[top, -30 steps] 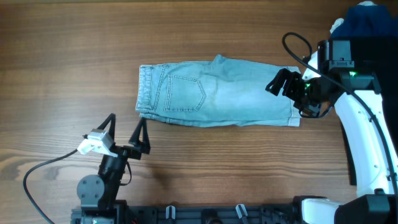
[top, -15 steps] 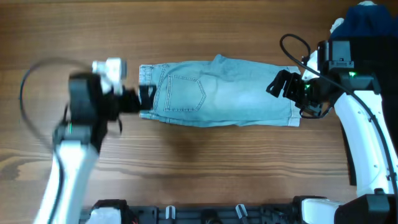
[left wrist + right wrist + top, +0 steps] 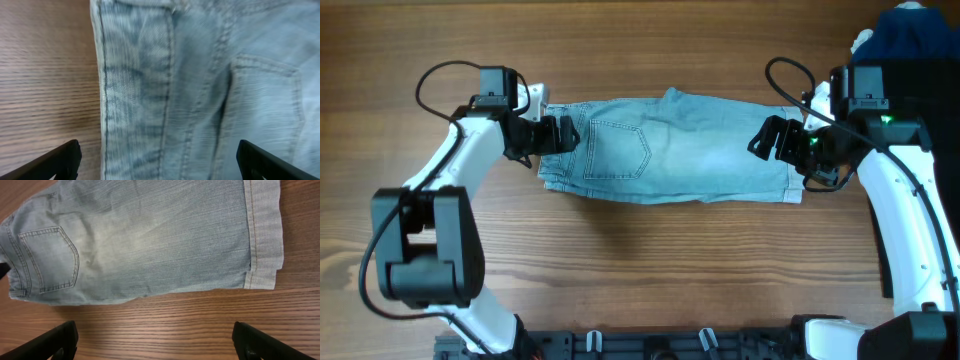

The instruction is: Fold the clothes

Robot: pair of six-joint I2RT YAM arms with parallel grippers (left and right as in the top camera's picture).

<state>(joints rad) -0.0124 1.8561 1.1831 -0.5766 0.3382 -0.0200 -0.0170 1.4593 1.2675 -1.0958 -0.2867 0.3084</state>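
I will next grab the denim shorts [image 3: 670, 150] by the waistband with my left gripper and leave the hems free. Then I can fold the waistband end toward the hems.
The pale light-blue denim shorts [image 3: 670, 150] lie flat across the wooden table, folded in half lengthwise, with the waistband at the left and the hems at the right. My left gripper [image 3: 558, 135] is open and sits over the waistband end. In the left wrist view the shorts [image 3: 200, 90] fill the right two-thirds of the frame, with bare wood at the left, and the gripper [image 3: 157, 152] straddles the waistband with its fingers wide apart. My right gripper [image 3: 775, 140] is open at the hem end. In the right wrist view the gripper [image 3: 154, 332] is over bare wood just short of the shorts [image 3: 150, 240]. Neither gripper holds anything.
A dark blue bundle [image 3: 920, 30] with something white [image 3: 865, 40] beside it sits at the back right corner, behind the right arm. A black cable [image 3: 790, 75] loops above the right gripper. A mounting rail [image 3: 650, 345] runs along the table's front edge.
My left arm has swung up from the front left of the table to the waistband end of the shorts. The right arm and the shorts have stayed in place.
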